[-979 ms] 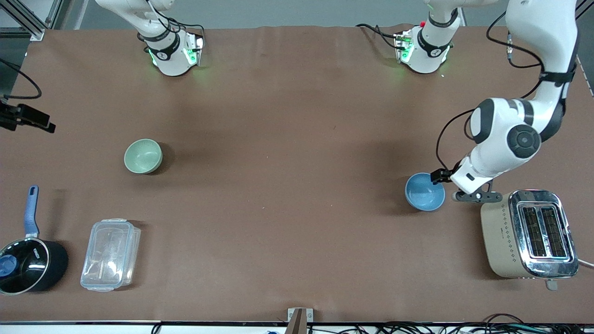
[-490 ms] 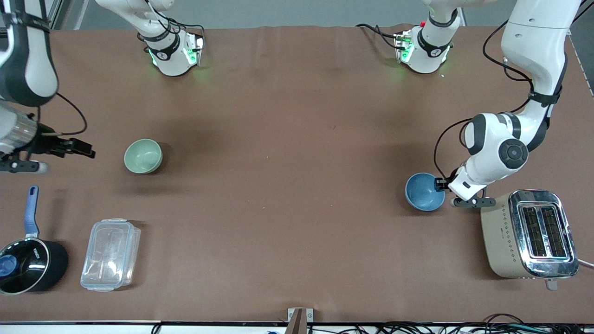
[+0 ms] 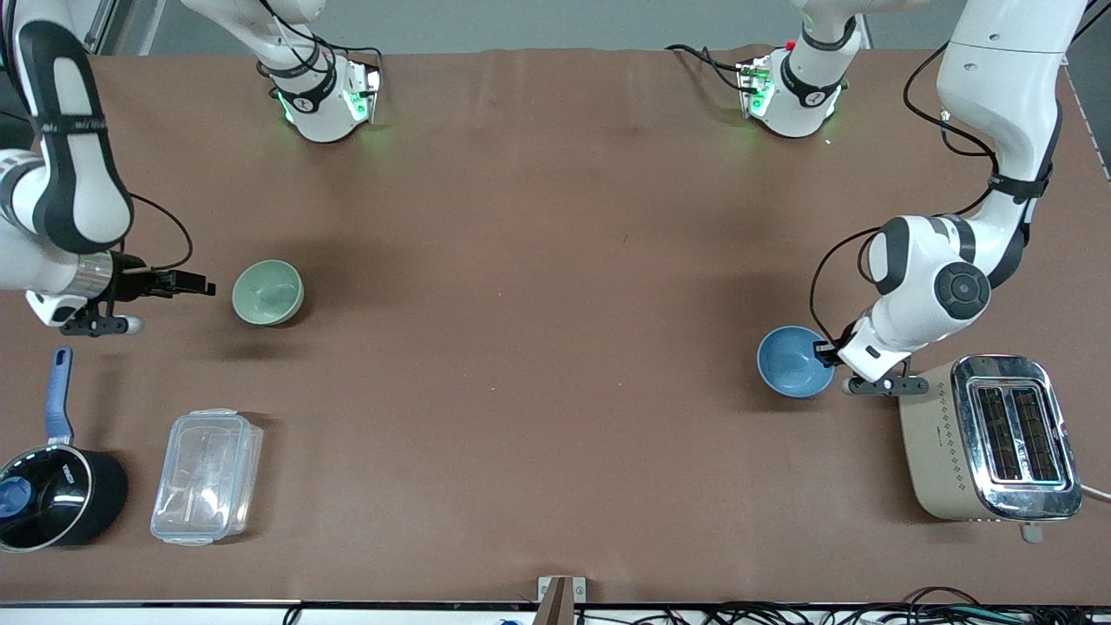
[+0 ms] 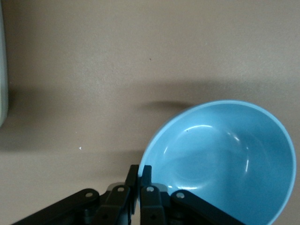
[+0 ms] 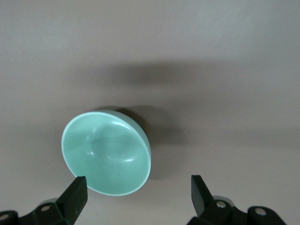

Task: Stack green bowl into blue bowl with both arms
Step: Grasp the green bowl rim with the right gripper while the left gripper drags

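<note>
The right gripper grabs the green bowl's thin rim (image 3: 236,291) next, to stack the bowl. The green bowl's opening is wider than the finger gap.
The blue bowl (image 3: 792,361) stands upright on the brown table toward the left arm's end. My left gripper (image 3: 824,350) is shut on its rim, one finger inside and one outside, as the left wrist view shows (image 4: 139,171) with the blue bowl (image 4: 225,159) in its lower right part. The green bowl (image 3: 268,292) stands upright toward the right arm's end. My right gripper (image 3: 201,285) is open and empty, just beside the green bowl and apart from it. In the right wrist view the green bowl (image 5: 106,152) lies ahead of the spread right gripper (image 5: 137,187), close to one finger.
A beige and chrome toaster (image 3: 989,438) stands right next to the left gripper, nearer the front camera. A black saucepan with a blue handle (image 3: 52,495) and a clear plastic container (image 3: 207,476) stand nearer the front camera than the green bowl.
The right arm has swung in from the table's end and brought its open gripper close to the green bowl. The left gripper has settled lower on the blue bowl's rim.
</note>
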`<act>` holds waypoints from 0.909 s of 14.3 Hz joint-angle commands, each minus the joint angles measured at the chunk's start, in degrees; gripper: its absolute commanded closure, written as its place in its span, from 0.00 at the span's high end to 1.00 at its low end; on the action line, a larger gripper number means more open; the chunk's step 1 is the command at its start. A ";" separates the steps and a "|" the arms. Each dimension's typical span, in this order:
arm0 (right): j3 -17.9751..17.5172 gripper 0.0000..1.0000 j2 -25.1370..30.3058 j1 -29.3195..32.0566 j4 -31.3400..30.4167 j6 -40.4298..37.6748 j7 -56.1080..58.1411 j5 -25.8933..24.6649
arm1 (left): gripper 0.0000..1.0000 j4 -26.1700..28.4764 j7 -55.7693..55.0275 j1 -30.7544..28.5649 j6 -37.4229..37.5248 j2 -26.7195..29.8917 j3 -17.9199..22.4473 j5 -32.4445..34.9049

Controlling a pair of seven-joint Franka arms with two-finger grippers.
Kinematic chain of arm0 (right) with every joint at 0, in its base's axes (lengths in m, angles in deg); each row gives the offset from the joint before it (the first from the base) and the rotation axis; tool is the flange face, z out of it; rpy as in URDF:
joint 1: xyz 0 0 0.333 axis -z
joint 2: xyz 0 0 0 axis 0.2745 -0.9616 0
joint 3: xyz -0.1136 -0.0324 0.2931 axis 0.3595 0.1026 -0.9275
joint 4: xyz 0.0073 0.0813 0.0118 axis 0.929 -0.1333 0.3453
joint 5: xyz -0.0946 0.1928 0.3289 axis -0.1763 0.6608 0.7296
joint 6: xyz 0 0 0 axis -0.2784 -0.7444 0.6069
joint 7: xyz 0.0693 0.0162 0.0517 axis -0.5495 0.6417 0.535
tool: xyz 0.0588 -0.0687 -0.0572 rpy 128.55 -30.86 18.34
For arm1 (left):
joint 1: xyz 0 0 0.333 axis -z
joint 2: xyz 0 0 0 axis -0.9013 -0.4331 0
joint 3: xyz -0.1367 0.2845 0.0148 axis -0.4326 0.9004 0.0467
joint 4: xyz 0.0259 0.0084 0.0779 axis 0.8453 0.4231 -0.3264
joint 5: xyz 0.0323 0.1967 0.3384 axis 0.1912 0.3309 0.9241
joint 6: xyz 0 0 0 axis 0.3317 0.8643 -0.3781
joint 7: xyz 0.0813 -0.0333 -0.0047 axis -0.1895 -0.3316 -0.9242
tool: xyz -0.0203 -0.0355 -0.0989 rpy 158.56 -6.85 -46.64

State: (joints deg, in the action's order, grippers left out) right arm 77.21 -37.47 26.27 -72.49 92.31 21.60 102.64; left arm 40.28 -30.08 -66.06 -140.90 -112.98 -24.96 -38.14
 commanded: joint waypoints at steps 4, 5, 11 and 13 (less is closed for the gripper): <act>2.21 0.87 -8.20 2.94 -1.21 0.00 15.47 17.78 | 0.00 -5.69 -11.13 0.14 12.41 4.20 -7.55 -0.24; 2.21 0.74 -8.82 2.85 -1.21 0.09 15.47 18.58 | 0.00 -7.10 -13.94 0.14 14.69 4.38 -9.22 -0.15; 2.38 0.03 -10.85 0.92 -0.51 0.53 14.86 21.66 | 0.00 -10.36 -30.30 3.29 17.18 3.24 -17.32 0.12; 2.73 0.03 -10.15 -0.57 -0.33 0.18 13.55 21.49 | 0.00 -11.15 -36.96 7.68 14.55 1.75 -17.32 -0.15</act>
State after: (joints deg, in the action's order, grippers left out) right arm 79.40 -48.55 27.62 -72.87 92.58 36.24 122.91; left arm 30.78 -61.65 -61.74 -124.63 -109.36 -42.18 -38.15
